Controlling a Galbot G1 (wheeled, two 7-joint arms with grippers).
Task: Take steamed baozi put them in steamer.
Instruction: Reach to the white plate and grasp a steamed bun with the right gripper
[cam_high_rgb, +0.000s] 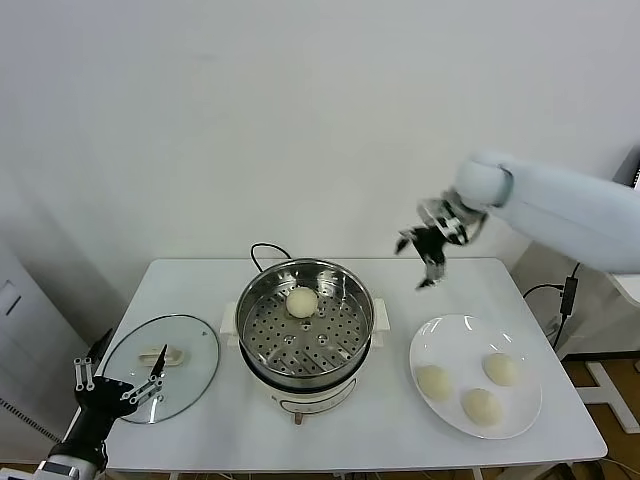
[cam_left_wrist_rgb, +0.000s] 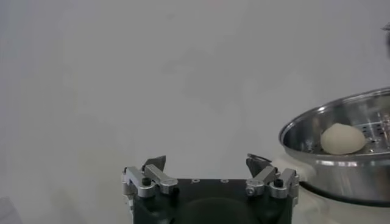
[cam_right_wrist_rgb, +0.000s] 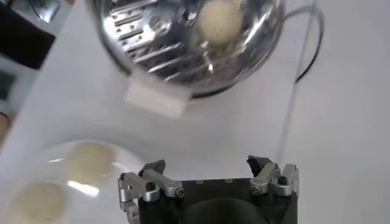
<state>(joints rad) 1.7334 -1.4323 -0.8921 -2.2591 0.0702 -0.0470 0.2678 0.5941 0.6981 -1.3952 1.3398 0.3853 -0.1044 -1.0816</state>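
My right gripper grabs the plate's baozi closest to the steamer by its round sides next, to fill the steamer.
The steamer (cam_high_rgb: 250, 305) stands mid-table, a shiny steel pot with a perforated tray. One baozi (cam_high_rgb: 302, 300) lies on the tray near its back. Three more baozi (cam_high_rgb: 433, 381) (cam_high_rgb: 482, 405) (cam_high_rgb: 500, 368) sit on a white plate (cam_high_rgb: 450, 340) to the right. My right gripper (cam_high_rgb: 418, 262) hangs open and empty in the air above the table, between steamer and plate. The right wrist view shows the gripper (cam_right_wrist_rgb: 207, 164) beside the steamer (cam_right_wrist_rgb: 158, 42), the baozi in it (cam_right_wrist_rgb: 220, 21) and two plate baozi (cam_right_wrist_rgb: 88, 163). My left gripper (cam_high_rgb: 118, 378) waits open at the front left corner.
A round glass lid (cam_high_rgb: 195, 355) with a white handle lies left of the steamer, just beside my left gripper. A black cord (cam_high_rgb: 265, 250) runs behind the steamer. In the left wrist view, the steamer (cam_left_wrist_rgb: 341, 176) and its baozi (cam_left_wrist_rgb: 343, 139) show beyond the open gripper (cam_left_wrist_rgb: 207, 164).
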